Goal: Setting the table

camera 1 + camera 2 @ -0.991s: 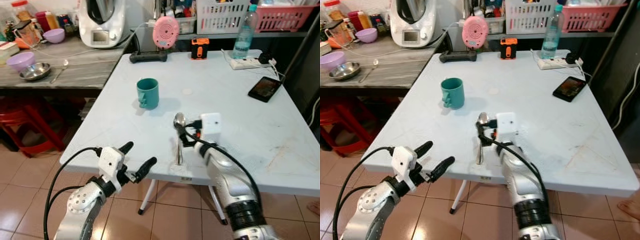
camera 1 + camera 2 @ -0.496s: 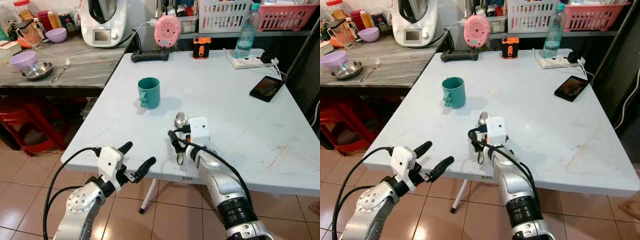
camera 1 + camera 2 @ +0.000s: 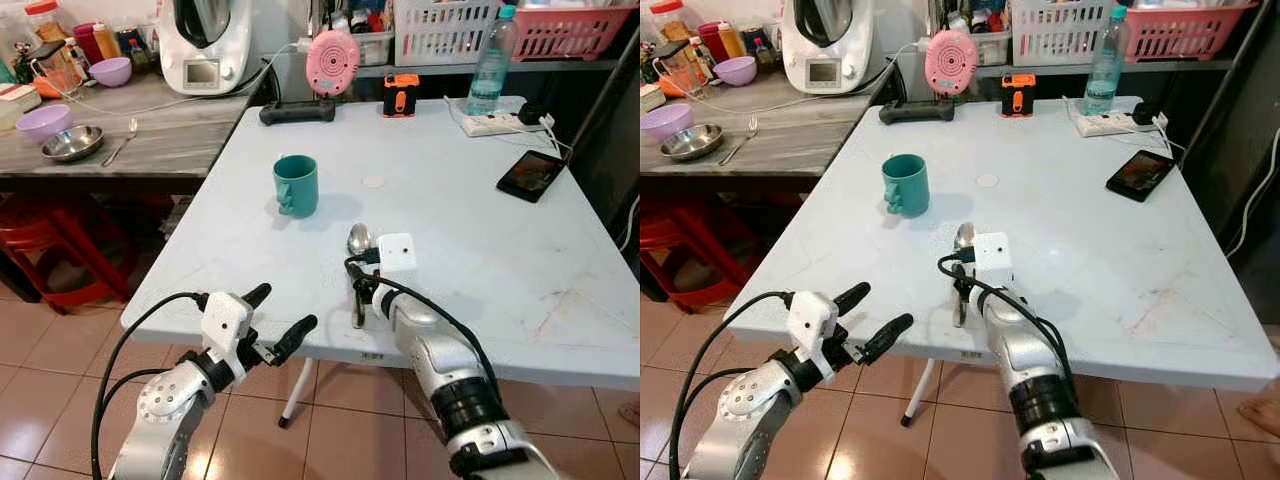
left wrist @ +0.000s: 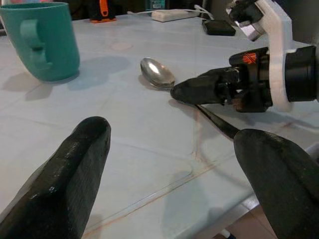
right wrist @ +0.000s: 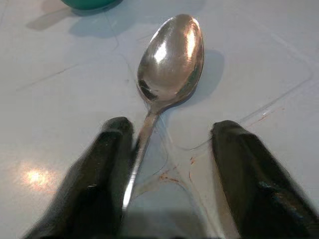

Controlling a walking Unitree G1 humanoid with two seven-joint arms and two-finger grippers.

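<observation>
The long spoon has a broad bowl at one end. My right gripper needs to grab the spoon by the handle just below the bowl point(image 5: 145, 130) next.
A metal spoon point(image 3: 357, 243) lies flat on the white table point(image 3: 470, 220) near its front edge, bowl pointing away from me. My right gripper point(image 3: 359, 283) is low over the handle and is closing on it. In the right wrist view the handle runs beside one finger point(image 5: 107, 164), with the other finger point(image 5: 244, 169) well apart from it. A teal mug point(image 3: 296, 185) stands upright behind the spoon, to the left. My left gripper point(image 3: 278, 317) hangs open in the air just above the table's front edge, nothing between its fingers point(image 4: 75, 169).
A phone point(image 3: 530, 175), a power strip point(image 3: 495, 124), a water bottle point(image 3: 492, 60), an orange gadget point(image 3: 400, 96) and a pink device point(image 3: 332, 62) sit along the table's far side. A grey counter point(image 3: 170, 140) with bowls stands to the left, red stools point(image 3: 45, 250) under it.
My right gripper has come down a little over the spoon handle. The spoon and mug lie where they were. The left arm has hardly moved.
</observation>
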